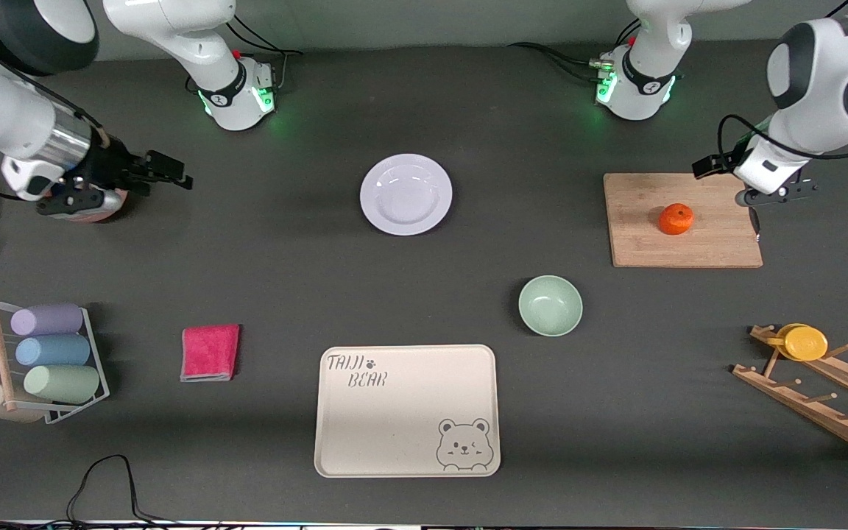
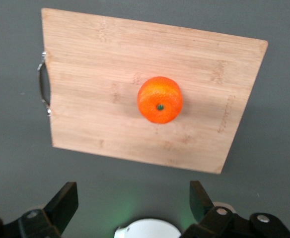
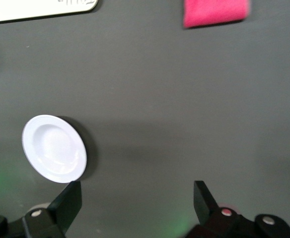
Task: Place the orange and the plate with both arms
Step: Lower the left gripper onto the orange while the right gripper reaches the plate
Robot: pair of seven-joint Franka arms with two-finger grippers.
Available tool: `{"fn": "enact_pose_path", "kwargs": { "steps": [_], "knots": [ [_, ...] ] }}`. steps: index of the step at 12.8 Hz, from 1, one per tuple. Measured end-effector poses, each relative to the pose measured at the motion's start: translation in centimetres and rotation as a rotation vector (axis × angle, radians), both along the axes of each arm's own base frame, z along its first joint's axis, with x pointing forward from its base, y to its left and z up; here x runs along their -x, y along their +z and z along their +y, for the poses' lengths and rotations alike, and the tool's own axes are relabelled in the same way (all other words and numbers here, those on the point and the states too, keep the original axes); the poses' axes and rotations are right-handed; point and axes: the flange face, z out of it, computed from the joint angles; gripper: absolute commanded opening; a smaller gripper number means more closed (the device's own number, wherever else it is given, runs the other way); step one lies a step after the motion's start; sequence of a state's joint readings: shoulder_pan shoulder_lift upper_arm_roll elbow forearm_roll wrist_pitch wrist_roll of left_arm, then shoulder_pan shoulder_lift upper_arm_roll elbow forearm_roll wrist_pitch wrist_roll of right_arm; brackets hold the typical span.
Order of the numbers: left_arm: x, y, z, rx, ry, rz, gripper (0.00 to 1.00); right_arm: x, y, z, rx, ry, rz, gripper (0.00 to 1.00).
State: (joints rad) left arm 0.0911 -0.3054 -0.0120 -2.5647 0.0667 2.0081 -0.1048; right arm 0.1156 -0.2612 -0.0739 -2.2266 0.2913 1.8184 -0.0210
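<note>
I will grab the orange (image 1: 676, 218) next with my left gripper, by its round sides beside the green stem. Then it can go on the white plate (image 1: 405, 194).
The orange (image 1: 676, 218) lies on a wooden cutting board (image 1: 645, 246) at the left arm's end of the table. My left gripper (image 1: 755, 219) is open and empty, up over the board's edge beside the orange. The left wrist view shows the orange (image 2: 160, 99) on the board (image 2: 90, 74), off from the open gripper (image 2: 132, 201). The white plate (image 1: 405, 194) lies mid-table, near the bases. My right gripper (image 1: 176, 174) is open and empty over bare table toward the right arm's end. The right wrist view shows the plate (image 3: 54, 155) beside one finger of the open gripper (image 3: 135, 203).
A mint-green bowl (image 1: 550, 305) and a cream bear tray (image 1: 407, 410) lie nearer the front camera. A pink cloth (image 1: 210, 352) and a rack of pastel cups (image 1: 48, 361) are toward the right arm's end. A wooden rack with a yellow cup (image 1: 804, 342) is toward the left arm's end.
</note>
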Motion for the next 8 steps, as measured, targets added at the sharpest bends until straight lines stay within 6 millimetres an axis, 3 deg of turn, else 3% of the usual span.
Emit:
{"fn": "enact_pose_path", "kwargs": {
  "steps": [3, 8],
  "knots": [
    [-0.1, -3.4, -1.7, -0.008, 0.003, -0.023, 1.00, 2.0, -6.6, 0.9, -0.213, 0.027, -0.010, 1.00],
    [-0.3, -8.5, -2.1, 0.001, -0.004, -0.048, 0.99, 6.3, -17.3, 1.1, -0.498, 0.039, -0.017, 1.00]
  ]
}}
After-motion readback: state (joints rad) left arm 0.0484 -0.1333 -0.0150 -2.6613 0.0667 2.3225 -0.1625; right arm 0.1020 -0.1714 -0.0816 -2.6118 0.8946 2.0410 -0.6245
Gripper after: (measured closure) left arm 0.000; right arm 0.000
